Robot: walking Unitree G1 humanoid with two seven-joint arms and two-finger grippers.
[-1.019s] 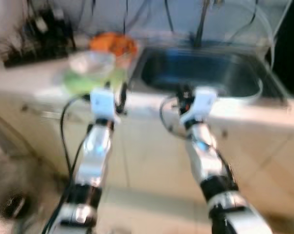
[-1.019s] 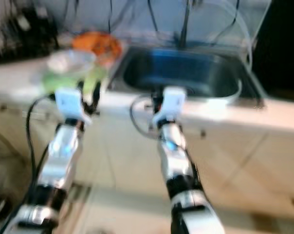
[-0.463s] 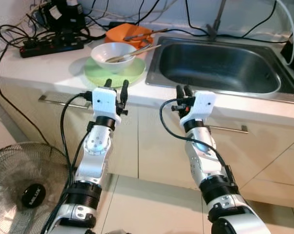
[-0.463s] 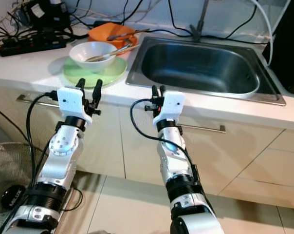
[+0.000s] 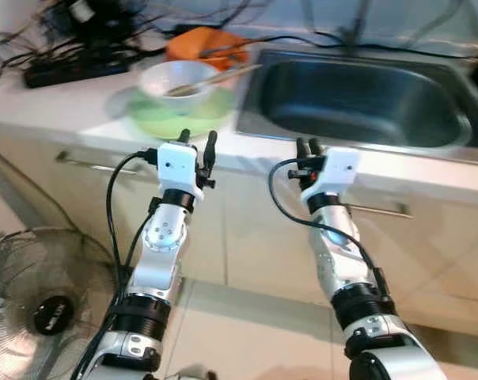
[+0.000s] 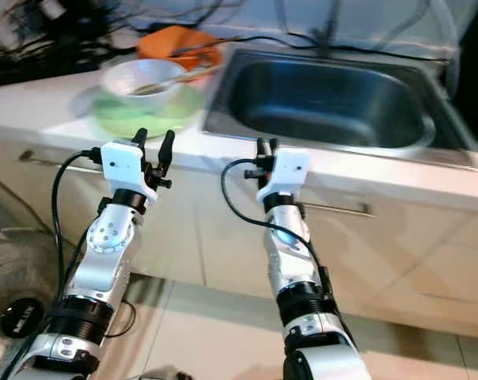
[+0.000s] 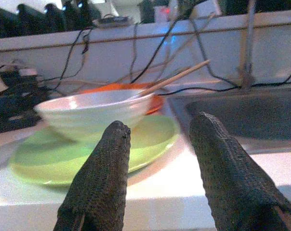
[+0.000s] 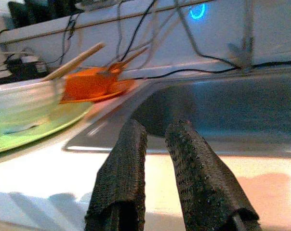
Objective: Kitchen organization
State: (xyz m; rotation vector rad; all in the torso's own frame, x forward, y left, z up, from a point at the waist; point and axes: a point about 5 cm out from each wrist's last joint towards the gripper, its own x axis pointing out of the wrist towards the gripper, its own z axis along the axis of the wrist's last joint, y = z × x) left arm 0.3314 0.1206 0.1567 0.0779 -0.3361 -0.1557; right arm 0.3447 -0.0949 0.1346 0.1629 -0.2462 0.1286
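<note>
My left gripper will next grab and lift the wooden chopsticks by their end jutting past the bowl's rim [image 5: 243,71] [image 7: 188,71], because the side of the bowl closes around their lower part.
A white bowl [image 5: 176,77] with wooden-handled cutlery [image 5: 215,77] in it sits on a green plate [image 5: 183,119] on the counter, left of the steel sink [image 5: 358,99]. An orange dish [image 5: 203,43] lies behind the bowl. My left gripper [image 5: 199,136] is open and empty, raised just before the counter edge and pointing at the plate [image 7: 145,139] and bowl [image 7: 95,113]. My right gripper [image 5: 306,144] is open and empty. It is held at the counter edge in front of the sink's [image 8: 222,106] left part.
A power strip [image 5: 65,71] and tangled cables lie at the back left of the counter. Cabinet fronts with a bar handle [image 5: 89,162] run below the counter. A floor fan [image 5: 41,293] stands low on my left. A faucet stem rises behind the sink.
The view has shifted and steadied after the blur of a second ago. Both arms keep the same raised pose at the counter edge; the dishes have not moved.
</note>
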